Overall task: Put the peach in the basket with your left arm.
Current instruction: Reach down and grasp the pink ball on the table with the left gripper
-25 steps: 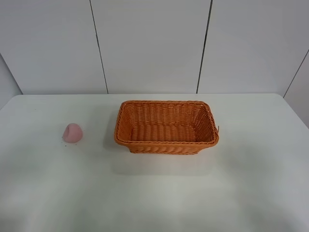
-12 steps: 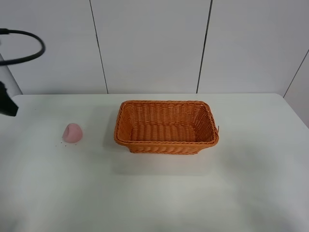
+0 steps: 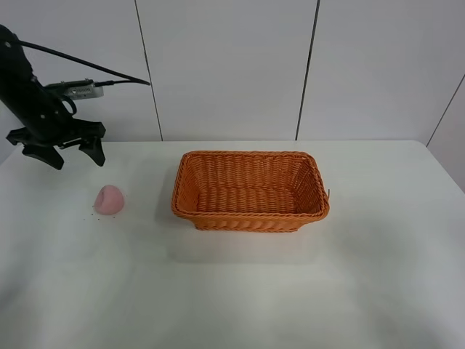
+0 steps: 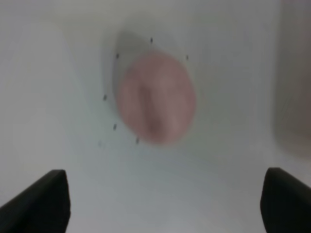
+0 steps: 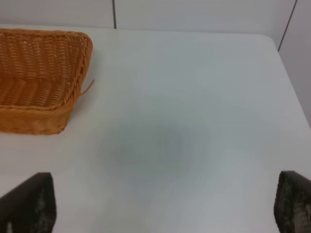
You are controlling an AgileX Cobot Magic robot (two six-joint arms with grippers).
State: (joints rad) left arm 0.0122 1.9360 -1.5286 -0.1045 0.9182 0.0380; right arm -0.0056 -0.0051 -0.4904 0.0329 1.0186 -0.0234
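I will next grab the peach by its rounded sides with my left gripper, so that I can set it down in the basket.
The pale pink peach lies on the white table, left of the orange wicker basket, which holds nothing. My left gripper is open and empty and hangs above the table just behind and to the left of the peach, apart from it. In the left wrist view the peach is blurred and lies ahead of the spread left gripper. The right wrist view shows one end of the basket and my right gripper, open and empty. The right arm is out of the high view.
The white table has a white panelled wall close behind its far edge. A few tiny dark specks lie around the peach. The left arm's cable arcs above the gripper.
The left arm has come into the high view from the left edge and moved right, to just behind the peach. The peach and basket have not moved.
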